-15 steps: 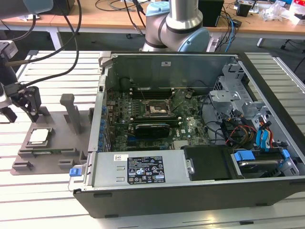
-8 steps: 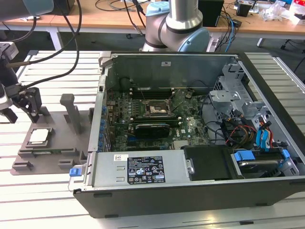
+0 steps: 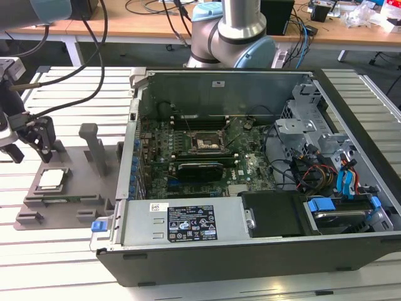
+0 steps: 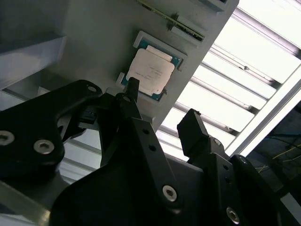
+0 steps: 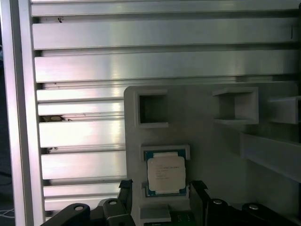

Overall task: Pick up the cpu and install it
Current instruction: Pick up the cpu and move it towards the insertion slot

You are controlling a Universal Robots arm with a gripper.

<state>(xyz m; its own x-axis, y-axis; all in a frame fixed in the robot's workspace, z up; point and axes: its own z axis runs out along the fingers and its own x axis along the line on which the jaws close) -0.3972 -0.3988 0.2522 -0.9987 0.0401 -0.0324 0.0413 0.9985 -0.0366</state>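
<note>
I should next grab the cpu by its open side edges to install it, since raised brackets of the grey plate (image 5: 164, 148) hug two ends of the cpu (image 5: 165, 173).
The cpu (image 3: 53, 179) is a small silver-topped square chip with a thin green rim. It lies flat in a recess of the grey fixture plate (image 3: 78, 188) at the exterior view's left, beside the open computer case. My gripper (image 3: 31, 145) hangs a little above and just off the chip, open, with nothing between its black fingers. In the first wrist view the cpu (image 5: 165, 173) sits between the two fingertips (image 5: 125, 189) of the gripper (image 5: 160, 189). The second wrist view shows the cpu (image 4: 150, 71) beyond the spread gripper (image 4: 162, 101). The motherboard socket (image 3: 203, 145) lies inside the case.
The case (image 3: 250, 188) lies on its side with tall walls, a power supply (image 3: 188, 222) at the front and drive cables (image 3: 326, 172) at the exterior view's right. Grey upright posts (image 3: 94, 147) rise from the fixture plate between the chip and the case. Slatted aluminium tabletop (image 3: 56, 251) surrounds everything.
</note>
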